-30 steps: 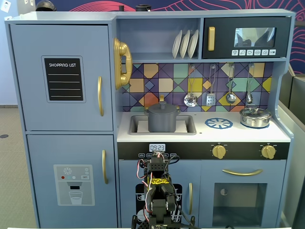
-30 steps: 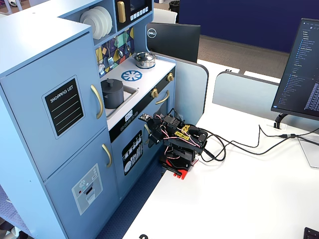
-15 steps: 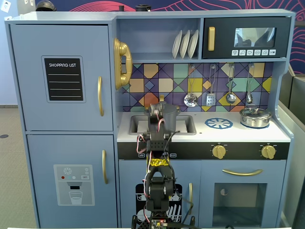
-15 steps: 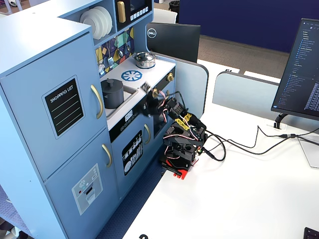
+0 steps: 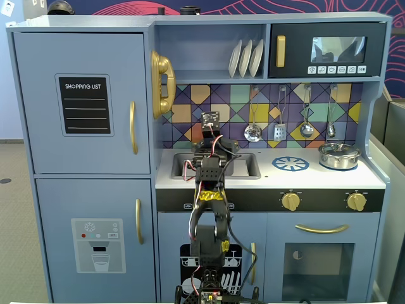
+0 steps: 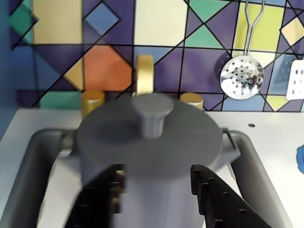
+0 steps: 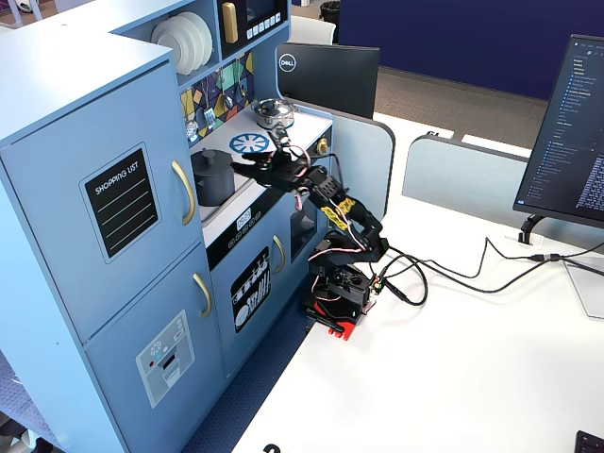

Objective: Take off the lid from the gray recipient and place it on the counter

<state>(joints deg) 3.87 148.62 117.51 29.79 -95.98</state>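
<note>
I will take the lid off the gray recipient (image 6: 161, 199) and place the lid on the counter, so next I will grab the lid by its knob.
The gray recipient (image 6: 161, 199) stands in the sink recess (image 6: 38, 156) of the white counter (image 6: 266, 128). The dark gray lid (image 6: 142, 142) sits on it, with its knob (image 6: 152, 114) upright in the middle. In the wrist view my gripper (image 6: 157, 170) is open and empty, just in front of the pot at the height of the lid's rim, with one black finger (image 6: 99, 199) left and the other right. In a fixed view the pot (image 7: 212, 179) and gripper (image 7: 250, 160) show from the side. In the front fixed view the arm (image 5: 212, 171) hides the pot.
A shiny silver pot (image 5: 339, 155) stands at the counter's right end, beside the blue burner mark (image 5: 290, 164). Gold tap handles (image 6: 92, 102) stand behind the sink. Utensils (image 5: 253, 130) hang on the tiled back wall. A shelf with plates (image 5: 245, 58) hangs above.
</note>
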